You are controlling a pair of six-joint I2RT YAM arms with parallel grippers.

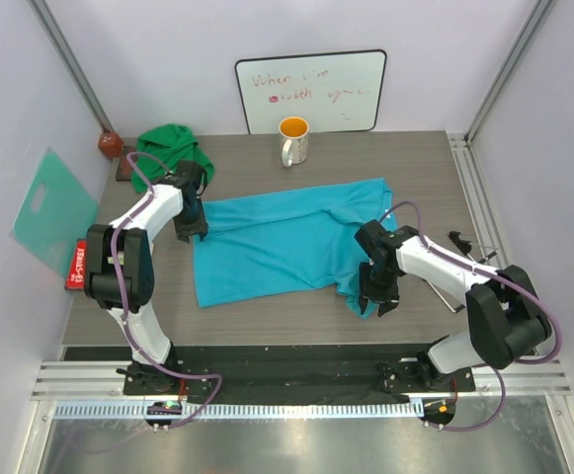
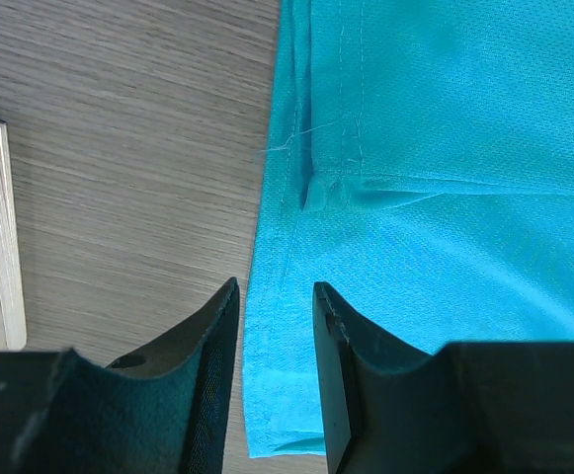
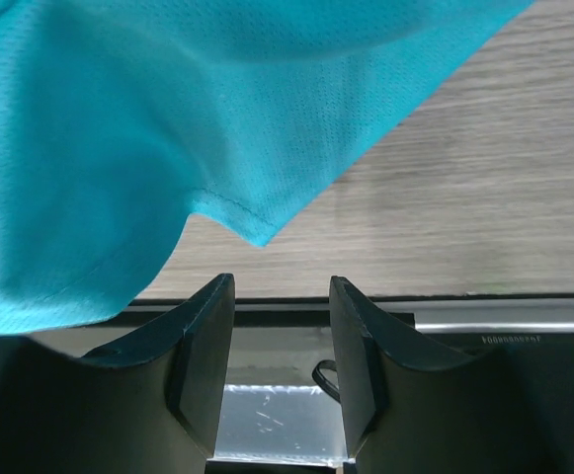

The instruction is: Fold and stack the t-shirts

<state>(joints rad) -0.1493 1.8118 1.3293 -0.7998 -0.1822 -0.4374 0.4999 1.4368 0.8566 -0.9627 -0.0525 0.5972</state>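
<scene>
Next, my right gripper pinches the tip of the t-shirt's near bunched corner (image 1: 366, 314) (image 3: 258, 229) to fold that side of the turquoise t-shirt over it.
The turquoise t-shirt (image 1: 287, 242) lies spread flat across the middle of the table, its near right corner bunched. The green t-shirt (image 1: 173, 146) sits crumpled at the back left. My left gripper (image 1: 190, 222) is at the turquoise shirt's left edge; in the left wrist view it (image 2: 275, 306) is open, straddling the hemmed corner of the shirt (image 2: 445, 148), which lies flat beneath. My right gripper (image 1: 380, 286) is over the shirt's near right corner. It (image 3: 282, 296) is open with nothing between the fingers, and a cloth corner (image 3: 119, 118) lies just ahead of the tips.
A white mug (image 1: 293, 140) with an orange inside stands behind the shirt, in front of a whiteboard (image 1: 311, 91). A mint plastic sheet (image 1: 51, 212) leans on the left wall above a red book (image 1: 76, 265). The table's near edge (image 3: 385, 304) runs just under my right fingertips.
</scene>
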